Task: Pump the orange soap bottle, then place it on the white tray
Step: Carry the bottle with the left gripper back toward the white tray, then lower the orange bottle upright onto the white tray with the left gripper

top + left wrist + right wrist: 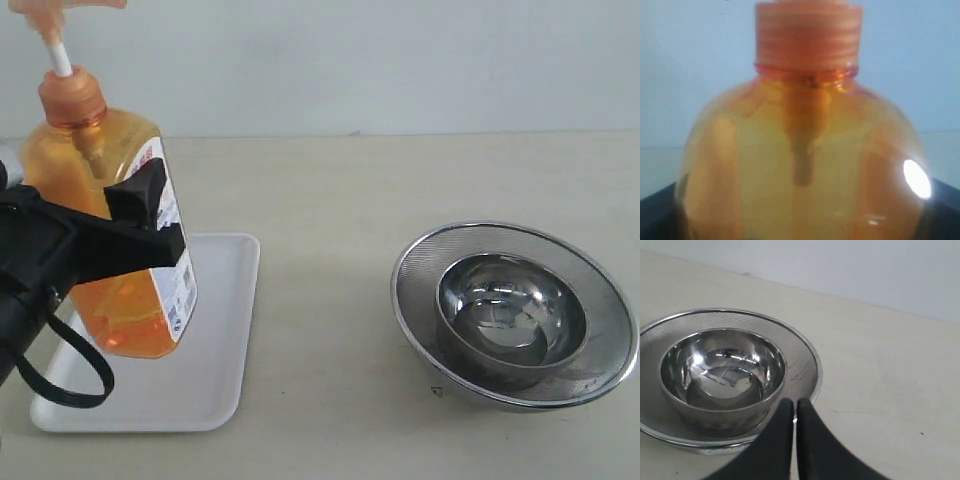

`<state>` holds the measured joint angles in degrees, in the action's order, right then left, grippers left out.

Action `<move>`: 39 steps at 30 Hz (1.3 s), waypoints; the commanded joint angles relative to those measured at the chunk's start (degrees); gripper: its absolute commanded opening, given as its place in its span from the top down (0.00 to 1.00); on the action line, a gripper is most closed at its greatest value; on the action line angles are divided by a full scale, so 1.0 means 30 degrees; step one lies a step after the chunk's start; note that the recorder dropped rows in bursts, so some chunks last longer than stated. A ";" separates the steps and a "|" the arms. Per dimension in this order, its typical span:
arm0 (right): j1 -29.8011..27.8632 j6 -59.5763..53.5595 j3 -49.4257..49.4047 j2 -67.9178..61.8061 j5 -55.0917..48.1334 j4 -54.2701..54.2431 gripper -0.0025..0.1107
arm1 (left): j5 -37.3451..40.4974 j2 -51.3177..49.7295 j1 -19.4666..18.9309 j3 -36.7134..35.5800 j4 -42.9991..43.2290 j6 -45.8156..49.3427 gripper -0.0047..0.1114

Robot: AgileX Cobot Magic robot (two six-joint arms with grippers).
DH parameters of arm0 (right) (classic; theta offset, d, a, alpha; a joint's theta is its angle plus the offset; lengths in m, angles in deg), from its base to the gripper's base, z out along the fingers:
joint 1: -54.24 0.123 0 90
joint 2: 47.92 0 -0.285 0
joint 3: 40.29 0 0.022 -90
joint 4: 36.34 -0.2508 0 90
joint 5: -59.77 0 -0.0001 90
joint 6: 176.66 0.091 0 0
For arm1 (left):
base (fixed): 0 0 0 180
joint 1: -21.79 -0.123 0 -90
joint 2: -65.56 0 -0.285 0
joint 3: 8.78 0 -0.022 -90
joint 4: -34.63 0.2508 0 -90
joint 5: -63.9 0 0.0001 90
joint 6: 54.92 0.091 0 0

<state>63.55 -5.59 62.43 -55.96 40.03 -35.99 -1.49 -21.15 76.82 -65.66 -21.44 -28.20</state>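
The bottle's base hangs tilted above the white tray, so my left gripper should lower the bottle onto it before letting go.
The orange soap bottle hangs tilted above the white tray, held round its middle by my left gripper, whose black fingers clamp its sides. Its pump head and white stem stick up at the top left of the exterior view. In the left wrist view the orange soap bottle fills the frame, cap uppermost. My right gripper is shut and empty, its tips in front of the steel strainer bowl; it does not show in the exterior view.
A small steel bowl sits inside a wide mesh strainer bowl on the right of the beige table. In the right wrist view the same bowl lies just beyond the fingertips. A pale wall runs behind.
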 commanded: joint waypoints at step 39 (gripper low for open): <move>-0.0049 -0.0046 0.0021 0.0084 0.0263 0.0072 0.98 | -0.1524 -0.5427 -0.5376 0.1523 0.5081 -0.5400 0.92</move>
<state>63.55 -5.59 62.43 -55.96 40.38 -35.87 -2.13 -37.04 61.68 -61.94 -7.82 -42.18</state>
